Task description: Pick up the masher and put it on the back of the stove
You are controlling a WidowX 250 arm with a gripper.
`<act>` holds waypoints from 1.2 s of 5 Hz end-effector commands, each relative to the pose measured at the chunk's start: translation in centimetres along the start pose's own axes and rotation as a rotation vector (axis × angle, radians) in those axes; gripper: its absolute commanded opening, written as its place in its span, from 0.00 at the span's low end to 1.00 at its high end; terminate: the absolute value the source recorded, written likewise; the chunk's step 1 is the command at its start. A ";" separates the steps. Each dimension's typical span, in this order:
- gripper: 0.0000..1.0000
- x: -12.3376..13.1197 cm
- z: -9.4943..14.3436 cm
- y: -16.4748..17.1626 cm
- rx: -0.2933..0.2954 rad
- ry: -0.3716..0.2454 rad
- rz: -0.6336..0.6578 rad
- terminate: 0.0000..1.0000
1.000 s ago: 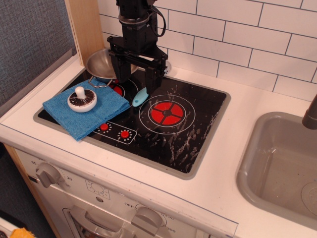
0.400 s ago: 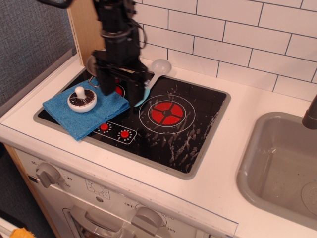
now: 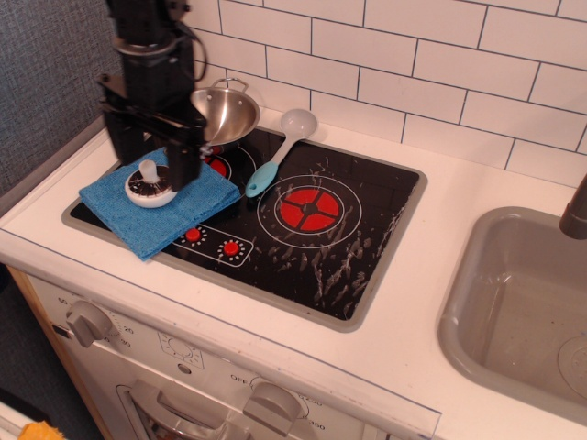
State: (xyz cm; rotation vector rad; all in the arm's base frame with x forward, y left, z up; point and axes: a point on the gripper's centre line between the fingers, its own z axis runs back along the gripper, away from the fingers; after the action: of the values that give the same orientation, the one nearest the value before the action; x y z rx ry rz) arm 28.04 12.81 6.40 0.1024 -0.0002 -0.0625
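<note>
The masher will next be picked up by its white knob with my gripper, to put it on the back of the stove.
The masher, a small round white disc with a dark ring and a white knob, sits on a blue cloth on the left part of the stove. The stove is black and glossy with a grey frame and red burner circles. My black gripper hangs open right over the masher, one finger on each side of the knob, not closed on it.
A metal pot stands at the stove's back left. A grey-white spoon with a light blue handle lies at the back middle. A grey sink is at the right. A white tiled wall stands behind.
My gripper has moved left from above the back burner and spoon to above the masher. The spoon's bowl, which it hid before, now shows.
</note>
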 end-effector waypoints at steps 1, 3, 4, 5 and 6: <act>1.00 0.7 -1.8 2.3 0.010 0.041 0.057 0.00; 0.00 1.0 -2.6 2.4 0.007 0.049 0.058 0.00; 0.00 0.9 -1.9 2.2 0.013 0.038 0.054 0.00; 0.00 1.1 -0.4 1.8 0.023 0.001 0.040 0.00; 0.00 1.3 2.2 1.0 0.034 -0.065 0.025 0.00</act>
State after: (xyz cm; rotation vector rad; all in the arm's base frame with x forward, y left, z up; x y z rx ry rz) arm 29.23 13.28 6.98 0.1046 -0.0165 -0.0382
